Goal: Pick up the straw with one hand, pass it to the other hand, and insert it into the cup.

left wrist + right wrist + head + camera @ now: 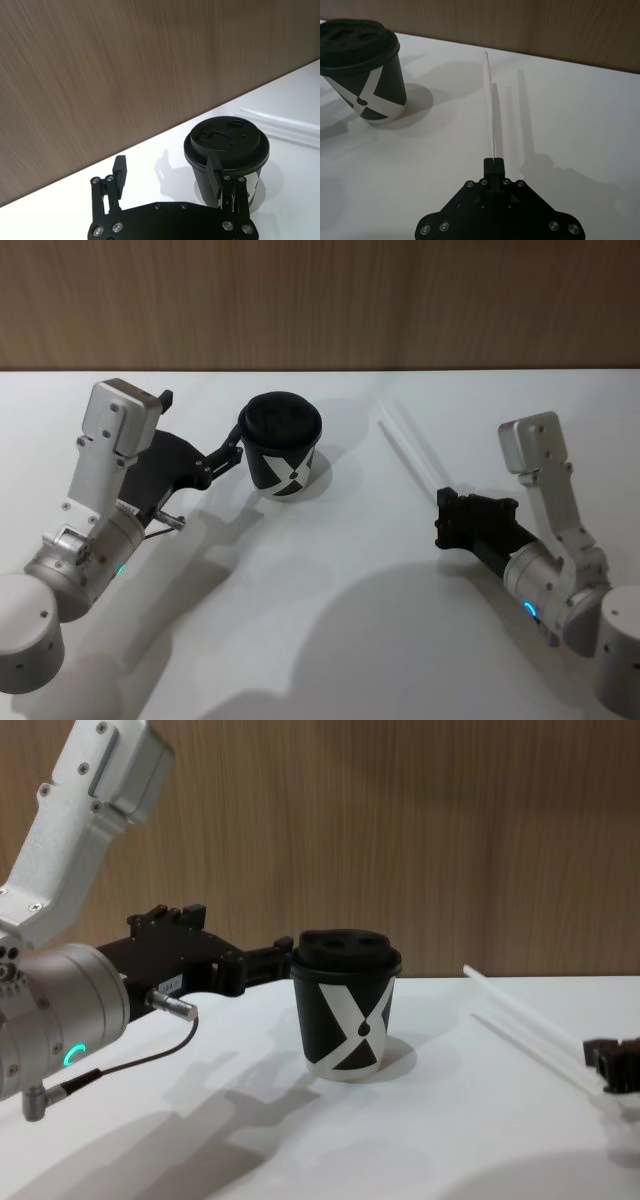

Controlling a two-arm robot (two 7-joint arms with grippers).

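Note:
My left gripper grabs the straw by its bare middle (411, 447) next, since my right gripper's fingers cover one end.
The black cup (283, 448) with a white X pattern and a domed lid stands upright at mid-table. My left gripper (202, 422) is open just left of it, with one finger (215, 179) beside the lid. The cup is not between the fingers. My right gripper (445, 497) is shut on the near end of the thin white straw (405, 445). The straw slants up and away over the table to the right of the cup. In the right wrist view the straw (490, 100) runs straight out from that gripper (494, 162), with the cup (367, 75) off to one side.
A white table (330, 590) carries everything, and a wooden wall (320, 300) runs along its far edge. Bare table lies between the two arms and in front of the cup. In the chest view the straw (520, 1015) crosses the right side, well apart from the cup (345, 1010).

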